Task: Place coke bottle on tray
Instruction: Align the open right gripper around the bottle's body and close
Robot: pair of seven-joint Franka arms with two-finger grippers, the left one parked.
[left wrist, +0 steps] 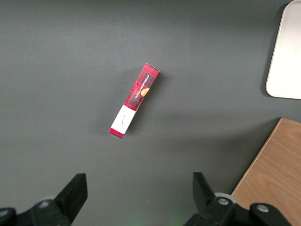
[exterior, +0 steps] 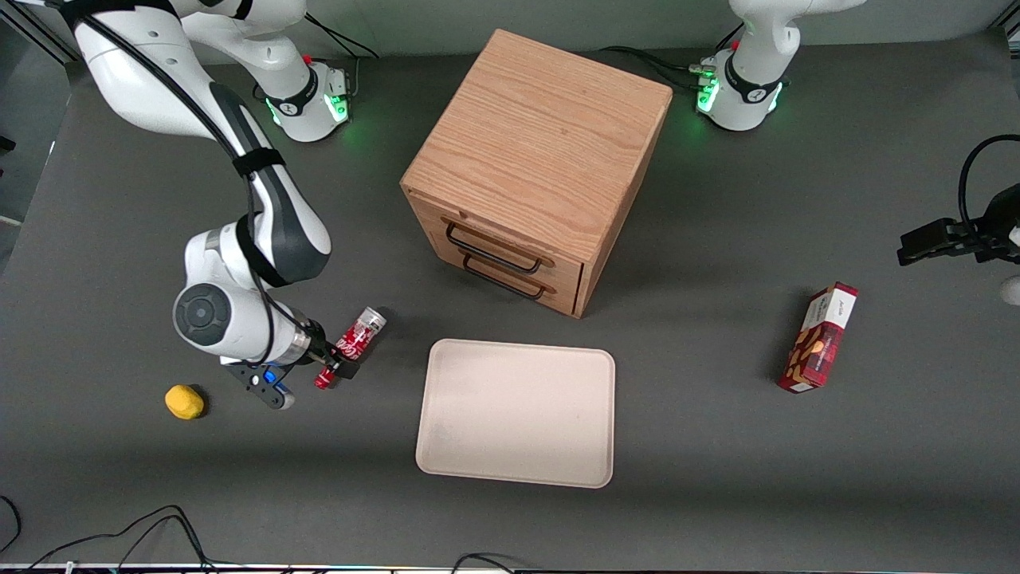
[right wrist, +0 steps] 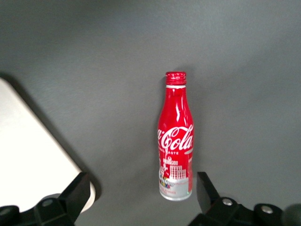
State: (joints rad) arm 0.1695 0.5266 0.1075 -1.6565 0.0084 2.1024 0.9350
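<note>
The right gripper grabs the coke bottle by its labeled red body [exterior: 354, 341] next. Then my right gripper places the bottle on the tray [exterior: 518, 410].
The coke bottle [exterior: 362, 328] lies on its side on the dark table, its silver base end pointing toward the wooden cabinet and its red neck nearer the front camera. My right gripper [exterior: 333, 368] hovers over its neck end, open and empty. In the right wrist view the bottle [right wrist: 176, 141] lies lengthwise, its base close to one finger, with the gripper [right wrist: 141, 197] open above it and apart from it. The cream-beige tray [exterior: 518, 410] lies flat beside the bottle, toward the parked arm's end; its corner shows in the right wrist view [right wrist: 28, 150].
A wooden two-drawer cabinet [exterior: 542, 159] stands mid-table, farther from the front camera than the tray. A small yellow object [exterior: 184, 401] lies beside my gripper. A red snack box [exterior: 821, 339] lies toward the parked arm's end, also in the left wrist view [left wrist: 135, 100].
</note>
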